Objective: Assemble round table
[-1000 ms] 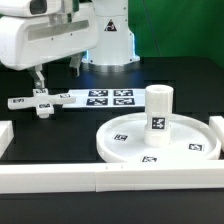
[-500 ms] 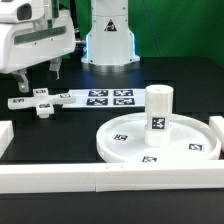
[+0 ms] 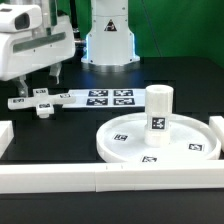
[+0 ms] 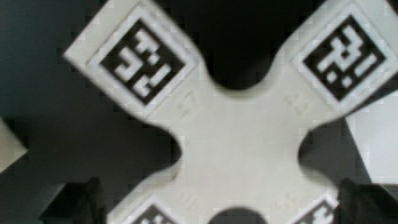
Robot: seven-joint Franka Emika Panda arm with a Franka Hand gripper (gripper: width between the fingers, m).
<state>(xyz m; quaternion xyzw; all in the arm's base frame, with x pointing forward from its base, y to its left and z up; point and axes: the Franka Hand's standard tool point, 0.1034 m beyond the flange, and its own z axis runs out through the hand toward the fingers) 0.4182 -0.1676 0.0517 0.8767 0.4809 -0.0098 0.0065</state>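
Note:
The robot's gripper isn't ready to close on the cross-shaped piece (image 3: 38, 101) yet and should go lower first: in the exterior view black table shows between its fingers and the piece below them.
The cross-shaped piece (image 3: 38, 101) lies flat on the black table at the exterior view's left, with tags on its arms. It fills the wrist view (image 4: 231, 120). My gripper (image 3: 38, 82) hangs just above it, open, with a dark finger on each side of the cross (image 4: 217, 200); nothing is held. The large round disc (image 3: 125, 145) lies at the exterior view's right. The stubby tagged post (image 3: 158, 110) stands upright on the disc.
The marker board (image 3: 105, 98) lies just right of the cross piece in the exterior view. White border rails run along the front (image 3: 110, 180), the left (image 3: 5, 135) and the right (image 3: 215, 125). The robot base (image 3: 110, 40) stands at the back.
My gripper has moved toward the exterior view's left and come down over the cross-shaped piece. The parts have not moved.

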